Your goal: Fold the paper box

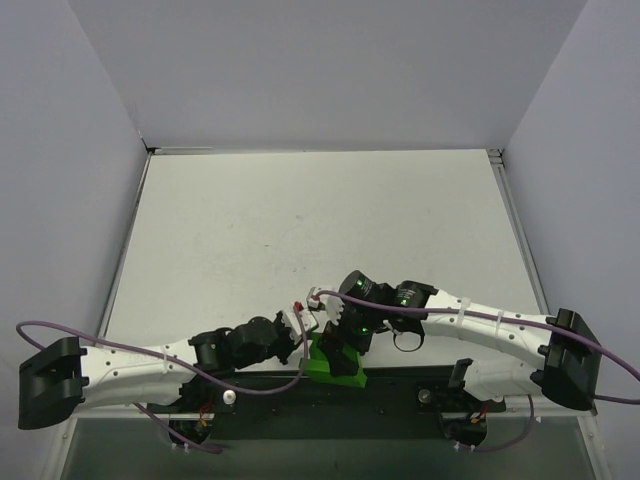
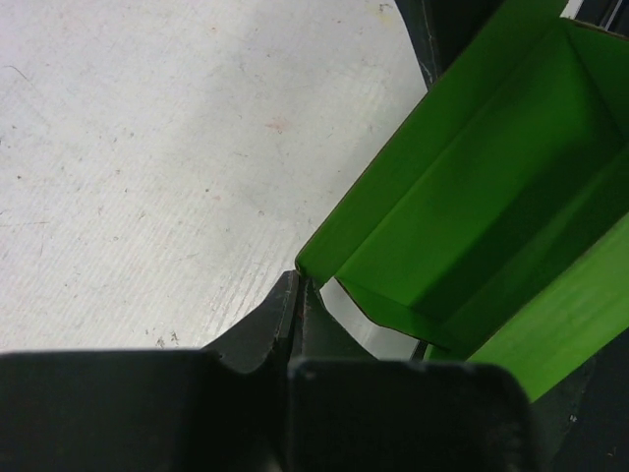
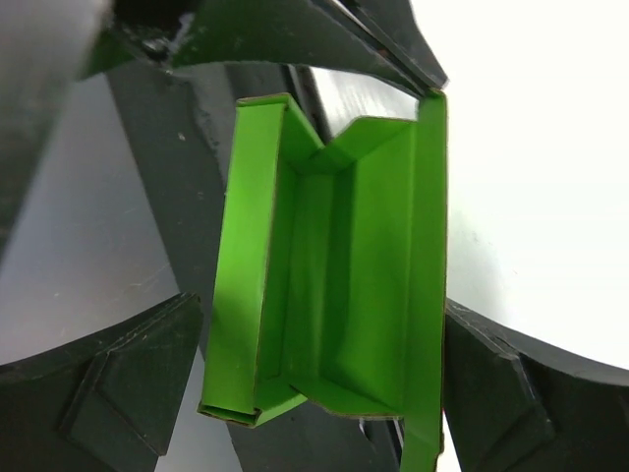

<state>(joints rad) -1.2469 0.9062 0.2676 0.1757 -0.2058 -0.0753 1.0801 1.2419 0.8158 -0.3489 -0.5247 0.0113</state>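
The paper box (image 1: pixel 337 366) needs to be folded shut, so my right gripper should grab it across both its long sides. The far end of the box should stay held in my left gripper.
The paper box (image 1: pixel 337 366) is a bright green card tray with its open side up, at the table's near edge between both arms. In the left wrist view its hollow inside (image 2: pixel 491 216) fills the right half, and my left gripper (image 2: pixel 298 285) is shut, with one corner of the box wall pinched at its tips. The right wrist view looks down into the box (image 3: pixel 344 246). My right gripper (image 3: pixel 324 383) stands open astride it. One finger (image 3: pixel 128 383) stays apart from the doubled near wall, while the other finger (image 3: pixel 501 393) lies against the far wall. The left gripper's tips (image 3: pixel 393 49) hold the far left corner.
A black mounting rail (image 1: pixel 420 385) runs along the near edge under the box. The pale tabletop (image 1: pixel 320 220) stretches behind, enclosed by white walls (image 1: pixel 60 150) on three sides. Purple cables (image 1: pixel 250 385) loop near both arm bases.
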